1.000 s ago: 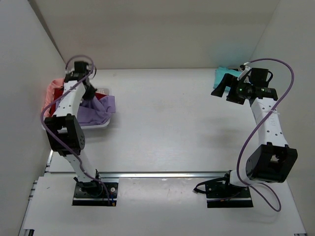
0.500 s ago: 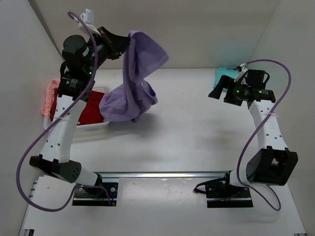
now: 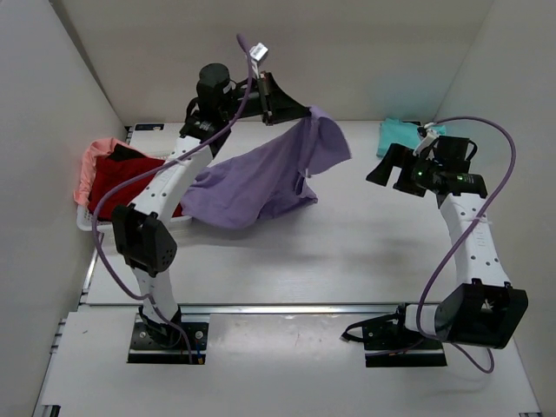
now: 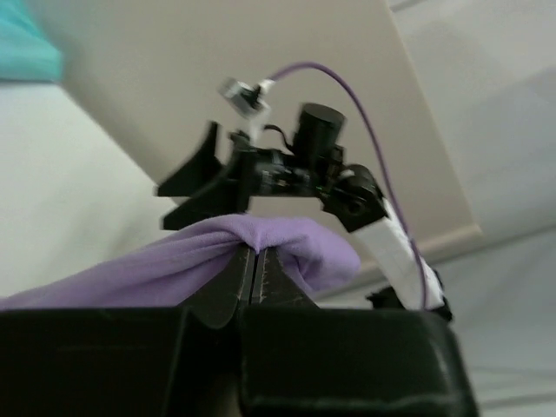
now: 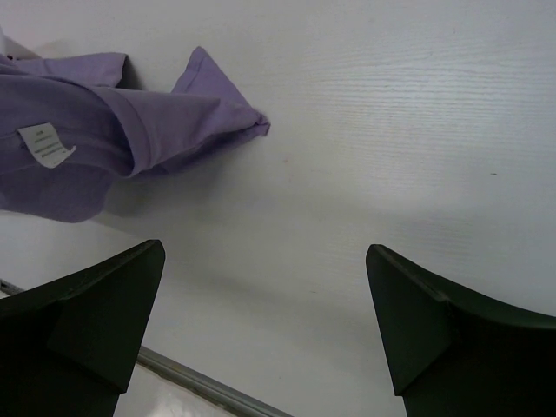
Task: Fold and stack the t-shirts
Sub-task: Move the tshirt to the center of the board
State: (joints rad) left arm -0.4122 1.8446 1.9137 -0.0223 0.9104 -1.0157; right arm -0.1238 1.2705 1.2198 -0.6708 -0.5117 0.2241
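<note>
The robot's right gripper will next grab the lavender t-shirt's collar edge [image 3: 312,199] near the white label, so the t-shirt can be spread open for folding.
My left gripper [image 3: 300,113] is raised over the back of the table and shut on an edge of the large lavender t-shirt [image 3: 261,178]. The shirt hangs from the gripper and trails down to the left onto the table. In the left wrist view the jaws are pressed together on a bunched fold of this lavender cloth [image 4: 287,243]. A red t-shirt [image 3: 122,178] and a salmon-pink one [image 3: 91,161] lie in the basket at the left. A teal t-shirt [image 3: 401,133] lies at the back right. My right gripper [image 3: 382,165] hovers open and empty near it; below its spread fingers [image 5: 104,304] lies bare white table, and off to the left the lavender shirt [image 5: 87,139] with its white label.
The white lattice basket [image 3: 84,219] stands against the left wall. A metal rail [image 3: 287,307] runs along the table's near edge in front of both arm bases. Walls close in the left, back and right sides.
The left arm has swung up and to the right, pulling the lavender shirt out of the basket and over the table. The red shirt is now uncovered. The right gripper has barely moved.
</note>
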